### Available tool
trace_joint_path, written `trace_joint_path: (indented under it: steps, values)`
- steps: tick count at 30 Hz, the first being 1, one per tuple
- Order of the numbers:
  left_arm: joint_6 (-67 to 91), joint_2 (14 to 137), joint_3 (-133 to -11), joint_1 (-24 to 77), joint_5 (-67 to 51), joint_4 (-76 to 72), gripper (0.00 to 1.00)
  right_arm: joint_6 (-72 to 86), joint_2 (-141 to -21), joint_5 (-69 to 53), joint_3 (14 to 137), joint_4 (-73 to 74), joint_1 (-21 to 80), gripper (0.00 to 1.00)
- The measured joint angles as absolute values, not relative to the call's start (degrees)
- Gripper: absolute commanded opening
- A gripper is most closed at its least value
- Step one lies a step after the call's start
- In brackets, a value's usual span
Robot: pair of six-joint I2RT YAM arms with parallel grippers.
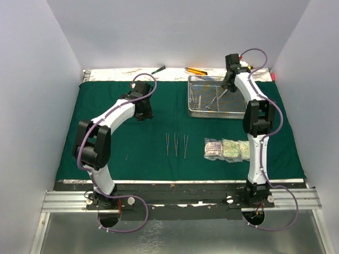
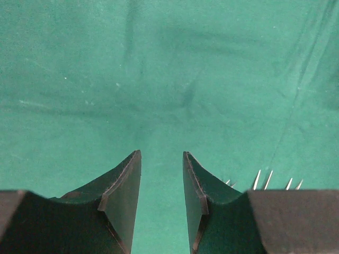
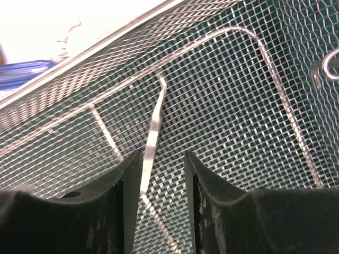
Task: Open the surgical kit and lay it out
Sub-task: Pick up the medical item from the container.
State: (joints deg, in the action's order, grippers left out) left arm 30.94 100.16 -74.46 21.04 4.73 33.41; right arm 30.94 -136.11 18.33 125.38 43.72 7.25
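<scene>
I will next grab the thin steel piece with my right gripper just behind its bent tip (image 3: 157,116), so its straight body stays free to hand over to my left gripper.
The dark green cloth (image 1: 127,143) lies spread flat over the table. The silver wire-mesh tray (image 1: 197,112) stands on it at the back right, with steel clamps (image 1: 204,100) inside. Three tweezers (image 1: 176,144) lie side by side at the centre, and three clear packets (image 1: 228,149) lie in a row to their right. My left gripper (image 2: 162,153) is open and empty over bare cloth at the back left (image 1: 144,111), with tweezer tips (image 2: 262,180) at its right. My right gripper (image 3: 163,154) is open inside the tray (image 3: 254,121). A pair of bent-tip steel tweezers (image 3: 153,132) lies between its jaws, close to the left finger.
A green-handled screwdriver (image 1: 158,69) and an orange-yellow one (image 1: 196,70) lie on the white marbled surface behind the cloth. A clamp's ring handle (image 3: 328,63) shows at the right in the right wrist view. White walls close in the left, right and back.
</scene>
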Motion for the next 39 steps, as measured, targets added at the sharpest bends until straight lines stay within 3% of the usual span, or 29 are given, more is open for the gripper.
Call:
trace_joint_path:
  steps: [18,20,24,27,39]
  values:
    - [26.72,105.58,-78.22,16.38,0.40,34.00,0.39,26.72,-142.10,18.74,122.74,30.04,6.04,0.38]
    - [26.50,105.71,-78.22,16.08,-0.16,34.06,0.39,27.11,-142.52,19.64,122.74,29.98,6.02,0.34]
    - [26.41,105.78,-78.22,15.81,-0.78,34.09,0.39,28.60,-142.52,20.62,122.74,30.17,5.87,0.09]
    - [26.39,105.78,-78.22,15.81,-1.17,34.11,0.39,30.13,-142.52,20.62,122.74,30.04,5.23,0.04]
    - [26.26,103.07,-78.35,15.79,-3.27,34.59,0.46,31.51,-129.78,16.16,108.88,26.92,4.80,0.01]
